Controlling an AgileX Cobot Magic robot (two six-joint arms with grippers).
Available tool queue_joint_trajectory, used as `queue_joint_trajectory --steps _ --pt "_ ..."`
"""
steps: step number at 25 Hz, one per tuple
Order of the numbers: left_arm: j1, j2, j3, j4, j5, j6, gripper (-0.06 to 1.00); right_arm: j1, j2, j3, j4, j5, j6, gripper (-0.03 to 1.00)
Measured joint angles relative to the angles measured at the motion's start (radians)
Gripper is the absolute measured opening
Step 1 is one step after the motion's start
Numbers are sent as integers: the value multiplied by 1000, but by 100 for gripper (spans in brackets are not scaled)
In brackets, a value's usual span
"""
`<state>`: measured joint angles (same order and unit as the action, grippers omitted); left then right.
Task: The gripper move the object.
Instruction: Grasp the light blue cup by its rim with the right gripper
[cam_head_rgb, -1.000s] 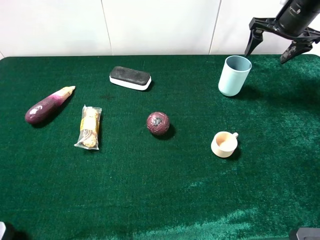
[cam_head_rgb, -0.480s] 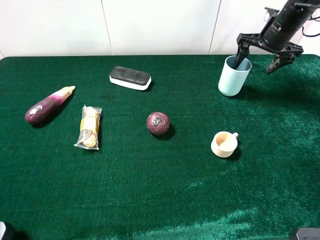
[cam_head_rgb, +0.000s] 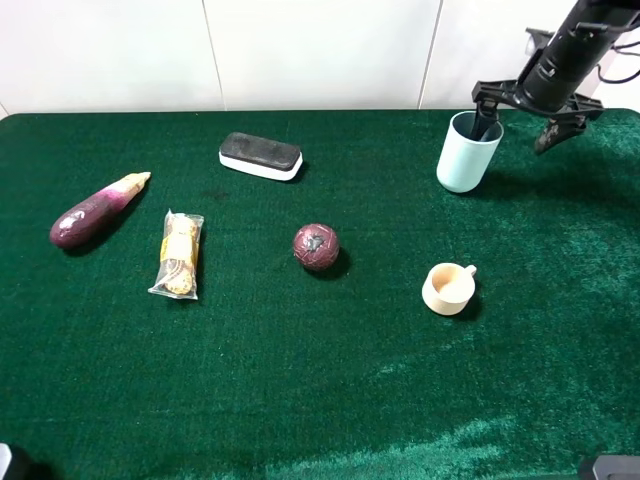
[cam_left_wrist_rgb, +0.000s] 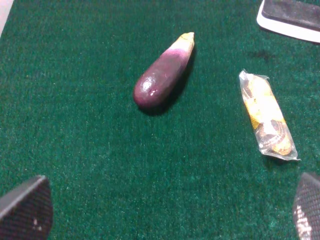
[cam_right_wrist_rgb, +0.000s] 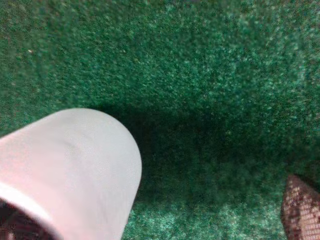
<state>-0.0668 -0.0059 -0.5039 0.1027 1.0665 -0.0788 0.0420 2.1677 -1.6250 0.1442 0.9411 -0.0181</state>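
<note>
The pale blue tumbler has a rim and a side that my right gripper should pinch to move the tumbler.
The pale blue tumbler stands upright at the back right of the green table. My right gripper is open at its rim: one finger reaches inside the tumbler and the other hangs outside, to its right. In the right wrist view the tumbler's wall fills the near side, and a speckled fingertip shows apart from it. My left gripper is open and empty, high over the table's left side.
A black-and-white eraser lies at the back middle. A purple eggplant and a wrapped snack lie on the left. A dark red ball sits mid-table. A small cream cup stands in front of the tumbler.
My right gripper has come down and to the left from above the table's back right corner. One finger now sits inside the tumbler. The tumbler has not moved.
</note>
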Motion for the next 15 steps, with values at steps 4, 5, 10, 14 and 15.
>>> queue_joint_trajectory --steps 4,5,10,14,15 --pt "0 0 0 0 0 0 98 0 25 0 0 0 1 65" --pt "0 0 0 0 0 0 98 0 29 0 0 0 1 63" --pt "0 0 0 0 0 0 98 0 42 0 3 1 1 41" --pt "0 0 0 0 0 0 98 0 42 0 4 4 1 13" --pt "0 0 0 0 0 0 98 0 42 0 12 5 2 7"
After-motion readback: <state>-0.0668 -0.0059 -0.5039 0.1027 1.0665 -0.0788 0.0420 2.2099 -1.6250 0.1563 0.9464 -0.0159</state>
